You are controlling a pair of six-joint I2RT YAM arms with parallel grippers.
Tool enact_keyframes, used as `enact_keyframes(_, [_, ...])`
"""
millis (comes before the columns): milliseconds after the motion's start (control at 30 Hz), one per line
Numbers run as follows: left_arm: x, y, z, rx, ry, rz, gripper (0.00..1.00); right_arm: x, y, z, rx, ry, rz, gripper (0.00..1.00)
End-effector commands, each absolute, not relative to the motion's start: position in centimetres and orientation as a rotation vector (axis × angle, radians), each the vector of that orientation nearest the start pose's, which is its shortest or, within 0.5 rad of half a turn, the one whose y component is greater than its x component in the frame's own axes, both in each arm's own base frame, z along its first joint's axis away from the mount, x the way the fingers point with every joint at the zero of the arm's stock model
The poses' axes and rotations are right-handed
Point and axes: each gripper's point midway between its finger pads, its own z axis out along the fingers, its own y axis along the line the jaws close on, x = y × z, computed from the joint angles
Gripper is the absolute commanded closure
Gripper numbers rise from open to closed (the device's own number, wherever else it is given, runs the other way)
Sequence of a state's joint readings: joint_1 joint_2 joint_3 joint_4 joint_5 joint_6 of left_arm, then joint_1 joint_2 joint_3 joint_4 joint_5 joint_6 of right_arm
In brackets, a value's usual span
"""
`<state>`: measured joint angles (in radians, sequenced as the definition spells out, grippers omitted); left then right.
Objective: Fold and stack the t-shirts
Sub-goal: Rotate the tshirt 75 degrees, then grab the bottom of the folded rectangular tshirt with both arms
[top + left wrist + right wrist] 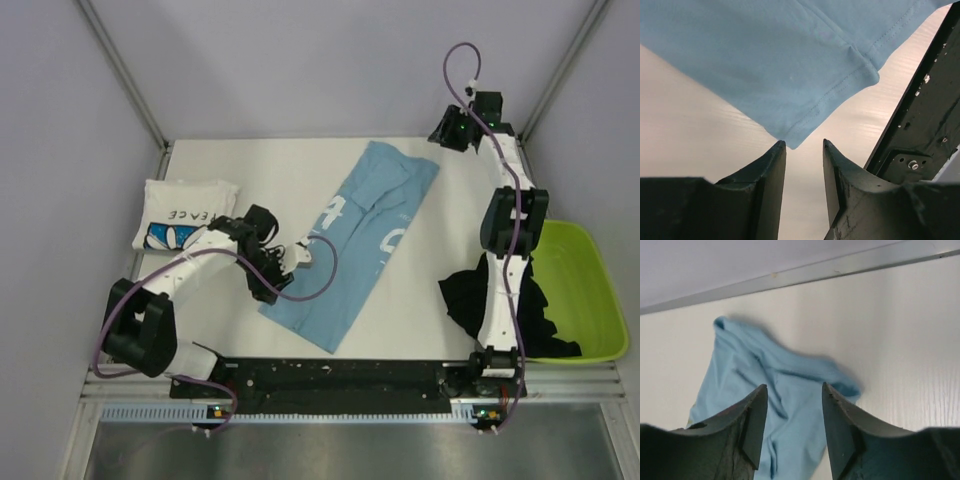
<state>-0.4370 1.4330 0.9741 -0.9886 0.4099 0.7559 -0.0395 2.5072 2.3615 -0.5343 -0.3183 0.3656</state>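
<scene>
My left gripper should next pick up the light blue t-shirt by its near hem corner, and then fold that end of the t-shirt over toward its far end.
The light blue t-shirt lies folded into a long strip, running diagonally across the middle of the table. My left gripper is open and low at its near left corner. In the left wrist view that hem corner lies just ahead of the left gripper, not between the fingers. My right gripper is open and empty, held above the far right of the table. The right wrist view shows it facing the shirt's rumpled far end. The white "PEACE" t-shirt lies folded at the left. The black t-shirt is a crumpled heap by the right arm.
A lime-green plastic bin stands at the right edge, with the black cloth spilling over its rim. A black rail runs along the near edge and shows in the left wrist view. Grey walls enclose the table.
</scene>
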Motion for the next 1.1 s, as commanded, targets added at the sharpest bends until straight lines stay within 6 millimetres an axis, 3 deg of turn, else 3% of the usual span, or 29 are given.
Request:
enact_keyframes(0, [18.2, -13.3, 10.2, 1.756, 2.239, -0.644, 0.59, 59.1, 9.0, 28.5, -0.164, 1.928, 0.619, 0.49])
enact_keyframes(33, [18.3, -13.1, 11.3, 1.735, 2.182, -0.701, 0.59, 56.4, 12.1, 29.3, -0.301, 1.892, 0.661, 0.48])
enact_keyframes(100, [19.7, -12.6, 13.7, 1.635, 2.049, -0.784, 0.58, 51.6, 15.3, 29.9, -0.477, 1.806, 0.656, 0.45])
enact_keyframes(133, [20.5, -12.1, 14.5, 1.588, 2.010, -0.778, 0.57, 49.1, 17.6, 31.3, -0.595, 1.697, 0.639, 0.45])
enact_keyframes(233, [21.8, -11.3, 14.2, 1.658, 1.906, -0.656, 0.52, 39.9, 23.3, 28.9, -0.869, 1.503, 0.689, 0.43])
enact_keyframes(367, [21.5, -10.9, 11.8, 1.803, 1.820, -0.578, 0.45, 27.2, 29.6, 22.7, -1.419, 1.199, 0.777, 0.41])
enact_keyframes(467, [19.9, -10.7, 9.2, 1.956, 1.751, -0.531, 0.42, 20.4, 32.1, 18.2, -1.645, 1.143, 0.823, 0.40])
enact_keyframes(600, [18.8, -10.2, 6.2, 2.110, 1.723, -0.428, 0.41, 12.9, 33.7, 12.0, -1.933, 1.112, 0.824, 0.40])
enact_keyframes(667, [18.9, -9.9, 5.1, 2.169, 1.706, -0.360, 0.41, 10.6, 34.0, 10.4, -2.011, 1.079, 0.845, 0.41])
enact_keyframes(733, [19.0, -10.0, 4.3, 2.195, 1.691, -0.333, 0.41, 9.5, 34.1, 9.1, -2.058, 1.082, 0.847, 0.43])
enact_keyframes(967, [18.8, -9.8, 2.8, 2.208, 1.718, -0.310, 0.41, 7.8, 33.9, 5.1, -2.193, 1.116, 0.752, 0.46])
enact_keyframes(1067, [18.8, -9.8, 2.3, 2.209, 1.712, -0.301, 0.41, 8.6, 34.3, 4.3, -2.179, 1.125, 0.709, 0.47])
